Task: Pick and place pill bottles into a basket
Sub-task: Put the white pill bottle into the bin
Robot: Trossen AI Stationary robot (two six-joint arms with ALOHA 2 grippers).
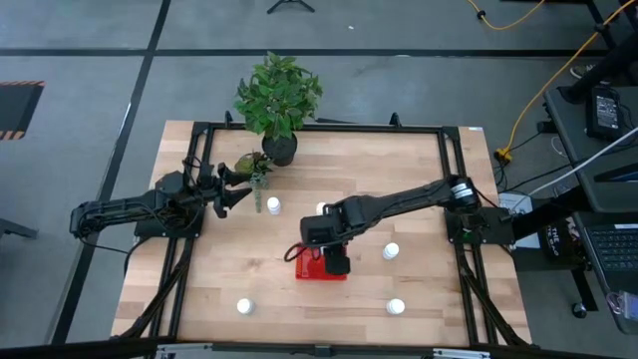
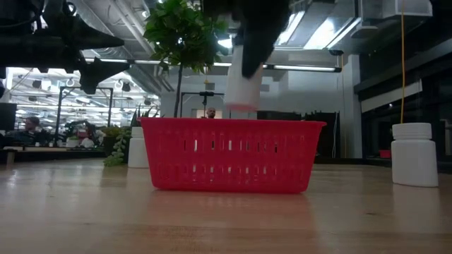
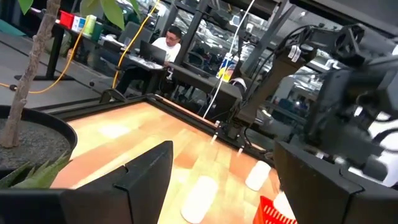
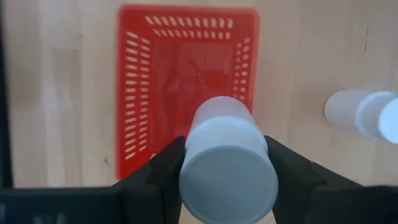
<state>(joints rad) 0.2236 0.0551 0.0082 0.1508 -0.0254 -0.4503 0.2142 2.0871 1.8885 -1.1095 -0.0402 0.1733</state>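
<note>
In the right wrist view the bottle's base (image 4: 221,104) hangs above the red basket's rim (image 4: 254,68), so it's too early to let go. My right gripper should keep hold of the bottle and lower it about 8 cm first, until it is inside.
The red mesh basket (image 1: 311,267) stands on the wooden table near its middle; it also shows in the low view (image 2: 229,164) and in the right wrist view (image 4: 186,93). My right gripper (image 1: 336,257) is shut on a white pill bottle (image 4: 227,163) right above the basket. Other white bottles stand upright on the table (image 1: 273,204), (image 1: 391,251), (image 1: 396,306), (image 1: 243,307). My left gripper (image 1: 239,195) is open and empty at the table's far left, beside the plant pot. My right gripper pinches the bottle's upper end (image 4: 186,163) between its two fingers, one on each side. The fingers come from above and point down. The bottle (image 2: 244,88) hangs upright below them, clear of the basket's rim.
A potted plant (image 1: 279,100) in a black pot stands at the table's far edge, a small green plant (image 1: 254,168) beside it. A black frame (image 1: 454,189) runs round the table. A person sits at a desk (image 3: 165,43) in the room beyond.
</note>
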